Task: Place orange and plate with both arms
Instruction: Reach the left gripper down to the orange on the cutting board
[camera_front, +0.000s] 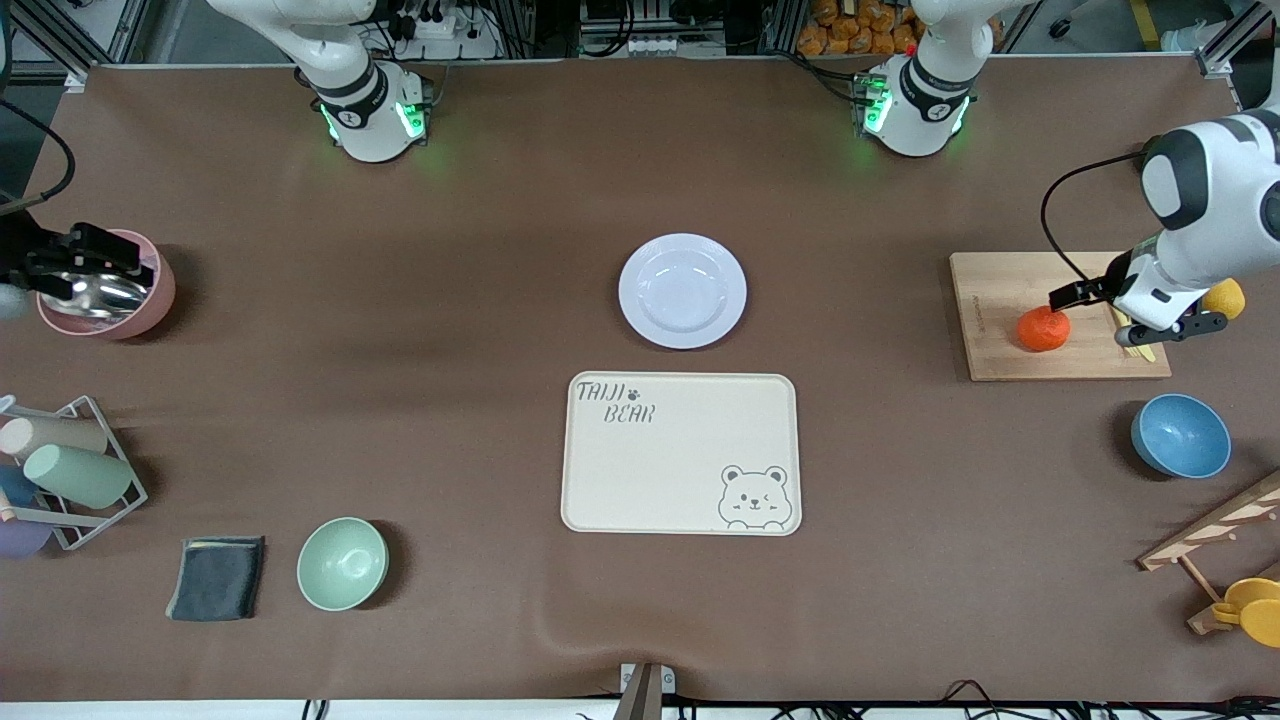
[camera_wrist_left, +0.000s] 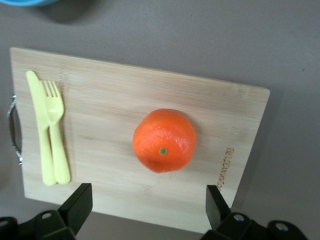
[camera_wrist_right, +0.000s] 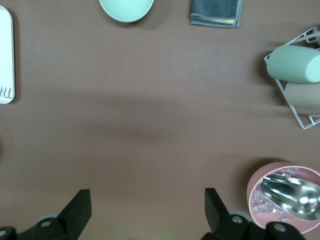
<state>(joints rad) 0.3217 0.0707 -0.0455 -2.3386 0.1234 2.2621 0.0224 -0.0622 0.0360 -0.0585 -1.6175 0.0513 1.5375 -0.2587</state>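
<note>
Next, my left gripper should grab the orange (camera_front: 1043, 329) by its round sides to set it on the pale lavender plate (camera_front: 683, 290).
The orange (camera_front: 1043, 329) lies on a wooden cutting board (camera_front: 1000, 280) at the left arm's end of the table. It also shows in the left wrist view (camera_wrist_left: 164, 140). My left gripper (camera_front: 1105, 315) is open and empty over the board, beside the orange and not touching it; in the left wrist view (camera_wrist_left: 148, 200) its jaws stand wide apart. The pale lavender plate (camera_front: 683, 290) sits empty mid-table, farther from the front camera than the bear tray (camera_front: 600, 500). My right gripper (camera_front: 75, 262) is open and empty (camera_wrist_right: 147, 202) at the right arm's end, by the pink bowl (camera_front: 150, 300).
Yellow plastic knife and fork (camera_wrist_left: 50, 135) lie on the board; a lemon (camera_front: 1225, 298) is beside it. A blue bowl (camera_front: 1180, 435) and wooden rack (camera_front: 1215, 530) are nearer the camera. A green bowl (camera_front: 342, 563), grey cloth (camera_front: 216, 578) and cup rack (camera_front: 70, 470) are at the right arm's end.
</note>
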